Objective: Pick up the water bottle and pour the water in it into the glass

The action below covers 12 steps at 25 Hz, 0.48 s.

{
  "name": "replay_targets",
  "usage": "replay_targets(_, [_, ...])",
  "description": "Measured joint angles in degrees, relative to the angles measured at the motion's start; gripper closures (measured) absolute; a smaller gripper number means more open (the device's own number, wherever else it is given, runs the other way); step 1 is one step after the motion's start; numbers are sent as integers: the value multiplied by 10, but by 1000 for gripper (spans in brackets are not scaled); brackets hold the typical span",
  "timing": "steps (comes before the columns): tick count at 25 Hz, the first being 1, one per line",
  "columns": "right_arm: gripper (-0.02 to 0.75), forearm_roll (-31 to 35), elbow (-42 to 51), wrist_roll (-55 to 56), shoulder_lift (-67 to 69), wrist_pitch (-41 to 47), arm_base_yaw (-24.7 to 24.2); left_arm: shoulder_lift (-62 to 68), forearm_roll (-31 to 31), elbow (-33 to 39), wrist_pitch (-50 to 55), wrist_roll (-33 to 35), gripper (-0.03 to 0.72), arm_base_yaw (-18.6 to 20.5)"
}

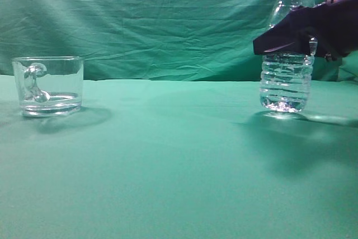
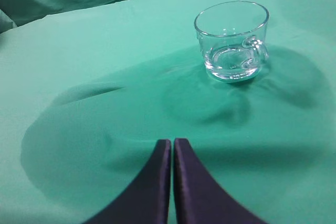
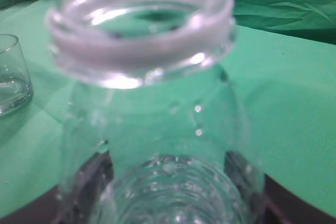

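The bottle's base (image 1: pixel 284 107) is at the green cloth under my right gripper. I should open my right gripper, and the water bottle would stand upright.
The water bottle (image 1: pixel 285 82) stands upright at the right, uncapped, its open threaded neck (image 3: pixel 142 51) filling the right wrist view. The water (image 1: pixel 284 93) fills its ribbed lower half. My right gripper (image 1: pixel 286 44) is shut on the bottle's middle, with a dark finger on each side of the ribbed body (image 3: pixel 168 182). The bottle's base is at the cloth or just above it; I cannot tell which. The glass (image 1: pixel 49 85) sits far left, handle toward the camera. In the left wrist view the glass (image 2: pixel 232 40) lies ahead and to the right of my left gripper (image 2: pixel 172 148), which is shut and empty above the cloth.
A green cloth (image 1: pixel 168 160) covers the table, and a wrinkled green backdrop (image 1: pixel 156 20) hangs behind. A wide stretch of cloth separates the glass and the bottle. The glass's edge also shows at the far left of the right wrist view (image 3: pixel 11 74).
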Motion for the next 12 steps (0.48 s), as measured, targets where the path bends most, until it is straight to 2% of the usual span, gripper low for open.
replay_targets(3, [305, 0, 0, -2, 0, -2, 0, 0, 0, 0, 0, 0, 688, 0])
replay_targets(8, [136, 3, 0, -2, 0, -17, 0, 0, 0, 0, 0, 0, 688, 0])
replay_targets(12, [136, 3, 0, -2, -6, -20, 0, 0, 0, 0, 0, 0, 688, 0])
